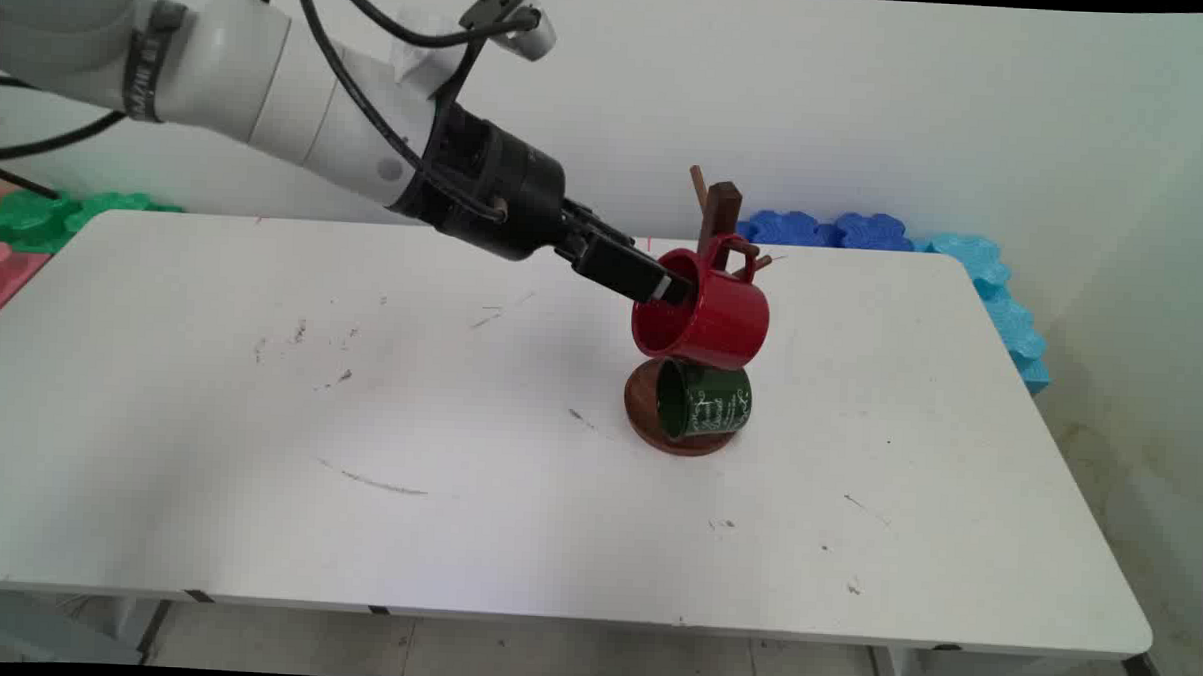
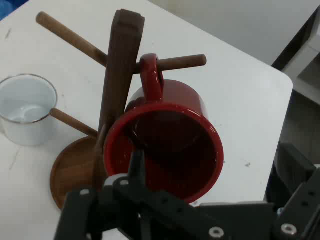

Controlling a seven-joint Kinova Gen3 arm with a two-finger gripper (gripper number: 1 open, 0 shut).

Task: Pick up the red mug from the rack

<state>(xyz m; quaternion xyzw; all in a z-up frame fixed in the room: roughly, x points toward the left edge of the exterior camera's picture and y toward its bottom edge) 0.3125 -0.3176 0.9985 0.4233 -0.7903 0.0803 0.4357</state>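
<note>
My gripper grips the red mug by its rim [image 1: 645, 342] next, leaving its handle [image 1: 734, 254] free, to lift the mug off its peg.
A red mug [image 1: 707, 317] hangs tilted on a dark wooden mug tree [image 1: 718, 210], its mouth facing left toward my gripper [image 1: 666, 284]. In the hand view its handle [image 2: 150, 76] loops over a peg [image 2: 182, 62] beside the post [image 2: 120, 65]. My gripper [image 2: 215, 172] is open. One finger [image 2: 136, 162] reaches into the red mug's mouth near its rim, and the other [image 2: 295, 175] stands well off to the right, outside the mug. A dark green mug [image 1: 707, 402] hangs lower, just over the round base [image 1: 649, 420].
A white cup [image 2: 25, 110] shows in the hand view by the end of a lower peg, left of the post. Blue foam tiles [image 1: 964, 261] lie past the table's far right edge, and green ones [image 1: 55, 214] at the far left.
</note>
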